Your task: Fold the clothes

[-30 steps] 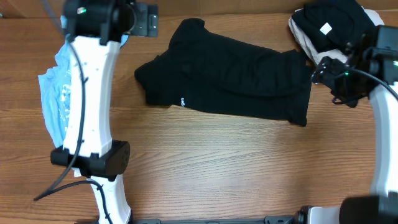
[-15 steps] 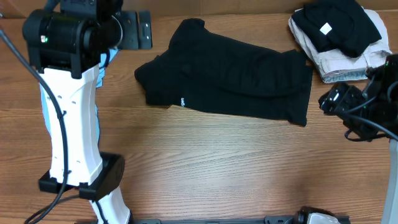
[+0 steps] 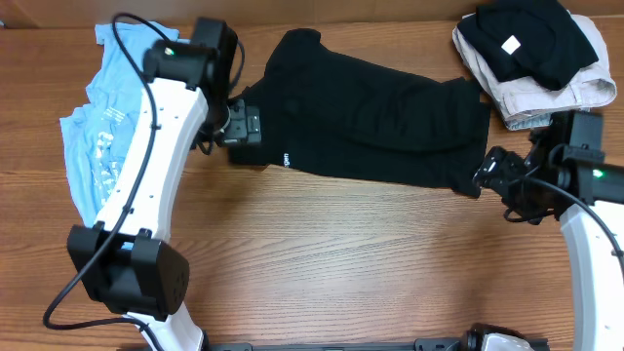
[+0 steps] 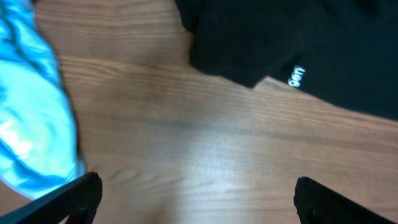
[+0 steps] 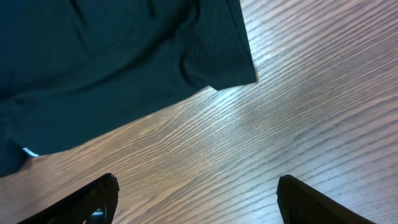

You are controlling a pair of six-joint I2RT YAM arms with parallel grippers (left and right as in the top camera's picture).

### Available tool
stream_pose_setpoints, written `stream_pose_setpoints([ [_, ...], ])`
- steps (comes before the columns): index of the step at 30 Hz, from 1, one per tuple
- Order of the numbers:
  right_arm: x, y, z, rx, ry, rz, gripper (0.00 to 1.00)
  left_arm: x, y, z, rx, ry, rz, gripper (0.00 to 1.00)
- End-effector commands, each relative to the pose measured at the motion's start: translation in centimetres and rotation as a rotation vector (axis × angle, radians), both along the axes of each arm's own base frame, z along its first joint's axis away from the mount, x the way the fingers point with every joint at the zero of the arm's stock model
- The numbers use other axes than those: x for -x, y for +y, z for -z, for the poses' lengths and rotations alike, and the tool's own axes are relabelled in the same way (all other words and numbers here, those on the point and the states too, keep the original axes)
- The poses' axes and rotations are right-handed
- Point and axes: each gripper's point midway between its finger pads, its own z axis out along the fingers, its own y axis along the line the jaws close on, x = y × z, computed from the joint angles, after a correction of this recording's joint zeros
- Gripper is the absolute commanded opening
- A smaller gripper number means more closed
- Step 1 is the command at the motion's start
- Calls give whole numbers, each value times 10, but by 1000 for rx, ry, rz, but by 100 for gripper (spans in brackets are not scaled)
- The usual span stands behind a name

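Observation:
I need to take hold of the black T-shirt next with my left gripper, by the hem corner [image 3: 261,161] beside the small white logo [image 3: 286,159], to straighten it for folding.
A black T-shirt [image 3: 361,122] lies flat across the middle of the wooden table, a small white logo on its near hem. It also shows in the left wrist view [image 4: 298,43] and the right wrist view [image 5: 112,56]. My left gripper [image 3: 239,127] is open and empty at the shirt's left sleeve; its fingers [image 4: 194,202] hang over bare wood. My right gripper [image 3: 490,175] is open and empty beside the shirt's lower right corner; its fingers [image 5: 199,202] are over bare wood.
A crumpled light-blue garment [image 3: 97,136] lies at the left edge, also in the left wrist view [image 4: 31,124]. A stack of folded clothes, black on beige [image 3: 531,54], sits at the back right corner.
The left arm has swung down from the back left to the shirt's left sleeve. The right gripper has moved left to the shirt's lower right corner.

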Motion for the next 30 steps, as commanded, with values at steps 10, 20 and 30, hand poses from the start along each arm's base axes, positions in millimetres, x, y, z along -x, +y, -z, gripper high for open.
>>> stream_pose_setpoints([
  [10, -6, 0, 10, 6, -33, -19, 85, -7, 23, 112, 7, -31, -35, 100],
  [20, -12, -2, 8, 12, -59, -19, 85, -40, 10, 145, 153, -189, 48, 90],
  [30, -14, -3, 8, 21, -64, -16, 85, -45, 4, 153, 165, -229, 61, 58],
])
